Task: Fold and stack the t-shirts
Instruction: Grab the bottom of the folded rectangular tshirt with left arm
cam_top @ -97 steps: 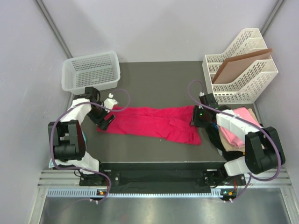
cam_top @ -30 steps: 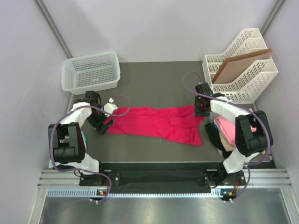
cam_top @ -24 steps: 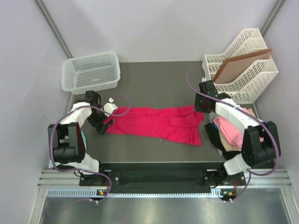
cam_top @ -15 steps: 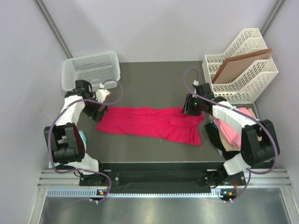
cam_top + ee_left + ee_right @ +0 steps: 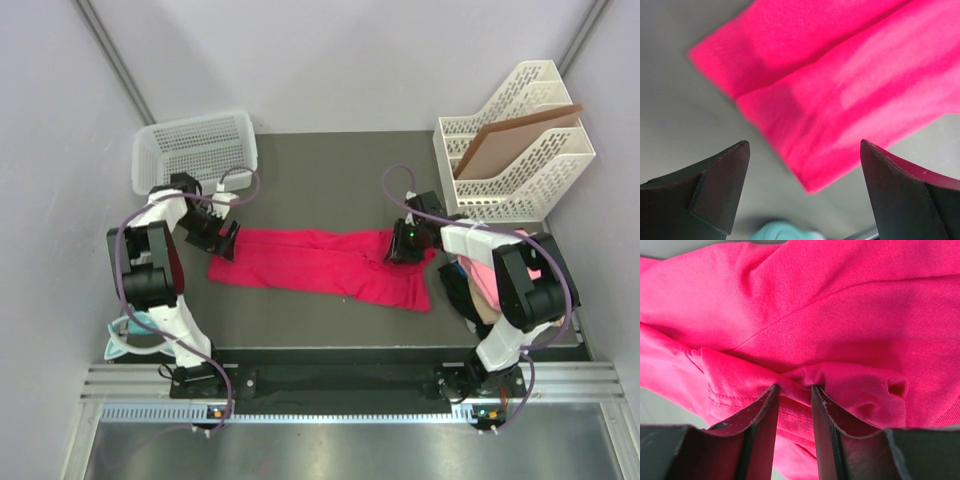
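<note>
The robot's left gripper should next grab the hem corner [image 5: 214, 276] of the crimson-pink t-shirt [image 5: 325, 265], opposite the t-shirt's crumpled end, so that it can fold that corner's end inward.
The crimson-pink t-shirt [image 5: 325, 265] lies stretched in a long band across the table, crumpled at its right end. My left gripper [image 5: 224, 238] is open above the shirt's left end; in the left wrist view [image 5: 804, 145] its jaws stand wide apart over the shirt's corner [image 5: 840, 90], holding nothing. My right gripper [image 5: 401, 244] sits on the shirt's upper right part. In the right wrist view [image 5: 794, 387] its jaws are nearly together, with the crimson cloth [image 5: 800, 375] beneath them. The light pink, beige and black shirts [image 5: 488, 285] lie piled at the right edge.
A white mesh basket [image 5: 195, 150] stands at the back left. A white file rack [image 5: 515, 140] with a brown board in it stands at the back right. A teal object [image 5: 122, 335] lies off the table's left side; it also shows blurred in the left wrist view [image 5: 780, 232].
My left gripper moved back and to the left end of the shirt, jaws open. My right gripper moved left from the shirt's top right corner onto the cloth and closed on a fold.
</note>
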{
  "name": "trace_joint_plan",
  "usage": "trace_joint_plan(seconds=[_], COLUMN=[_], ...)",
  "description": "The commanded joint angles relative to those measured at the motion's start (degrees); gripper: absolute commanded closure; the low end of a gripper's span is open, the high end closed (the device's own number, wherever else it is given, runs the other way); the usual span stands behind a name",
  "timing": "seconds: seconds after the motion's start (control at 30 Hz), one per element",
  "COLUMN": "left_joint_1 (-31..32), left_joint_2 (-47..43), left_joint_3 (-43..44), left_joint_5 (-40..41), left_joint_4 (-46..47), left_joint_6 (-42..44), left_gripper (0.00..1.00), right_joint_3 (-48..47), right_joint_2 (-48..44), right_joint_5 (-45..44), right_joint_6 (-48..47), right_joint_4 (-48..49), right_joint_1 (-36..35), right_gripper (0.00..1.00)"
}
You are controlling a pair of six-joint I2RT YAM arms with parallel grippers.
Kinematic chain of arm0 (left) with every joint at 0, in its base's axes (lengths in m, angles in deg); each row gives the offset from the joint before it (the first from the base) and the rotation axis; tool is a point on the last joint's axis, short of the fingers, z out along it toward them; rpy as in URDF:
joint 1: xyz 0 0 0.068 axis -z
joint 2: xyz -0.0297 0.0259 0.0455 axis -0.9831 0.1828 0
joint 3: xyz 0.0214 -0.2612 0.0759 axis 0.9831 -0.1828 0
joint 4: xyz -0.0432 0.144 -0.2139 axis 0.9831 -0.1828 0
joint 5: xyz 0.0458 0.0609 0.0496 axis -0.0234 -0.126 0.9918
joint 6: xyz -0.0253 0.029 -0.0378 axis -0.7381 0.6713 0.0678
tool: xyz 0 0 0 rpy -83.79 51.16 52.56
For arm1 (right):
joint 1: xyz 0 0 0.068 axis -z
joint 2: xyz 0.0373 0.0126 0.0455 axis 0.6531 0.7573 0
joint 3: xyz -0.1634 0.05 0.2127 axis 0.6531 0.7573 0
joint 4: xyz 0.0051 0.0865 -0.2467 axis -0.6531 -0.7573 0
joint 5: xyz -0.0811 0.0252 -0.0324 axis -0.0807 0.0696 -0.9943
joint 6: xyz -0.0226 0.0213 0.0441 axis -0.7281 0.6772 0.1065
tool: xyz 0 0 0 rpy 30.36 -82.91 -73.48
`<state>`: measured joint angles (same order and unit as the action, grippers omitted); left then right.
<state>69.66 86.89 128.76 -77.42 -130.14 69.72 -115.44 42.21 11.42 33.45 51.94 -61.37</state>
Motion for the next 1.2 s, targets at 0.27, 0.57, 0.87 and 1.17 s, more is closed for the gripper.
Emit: trace_joint_plan(seconds=[0.27,0.57,0.87,1.17], left_joint_1=[-3.29,-3.20,-3.20,-0.92], left_joint_2=[6.27,8.47,11.72,10.49], left_joint_3=[6.09,2.05,1.87,-0.32], left_joint_5=[-6.55,-4.01,-3.56,-3.83], left_joint_4=[-0.75,1.63,2.51,2.42], left_joint_6=[-2.85,-1.70,-2.67,-2.93], left_gripper=[0.06,0.16,0.33,0.36], right_joint_3=[1.62,1.97,2.41,3.11], right_joint_2=[-3.41,-5.17,-6.49,-6.40], right_joint_5=[-2.66,-2.84,-3.10,-2.75], right_joint_6=[-1.85,-2.03,-1.85,-1.59], right_joint_4=[0.88,-0.09,-0.70,0.26], right_joint_1=[-1.37,-1.37,-1.46,-1.72], right_gripper=[0.67,0.68,0.71,0.72])
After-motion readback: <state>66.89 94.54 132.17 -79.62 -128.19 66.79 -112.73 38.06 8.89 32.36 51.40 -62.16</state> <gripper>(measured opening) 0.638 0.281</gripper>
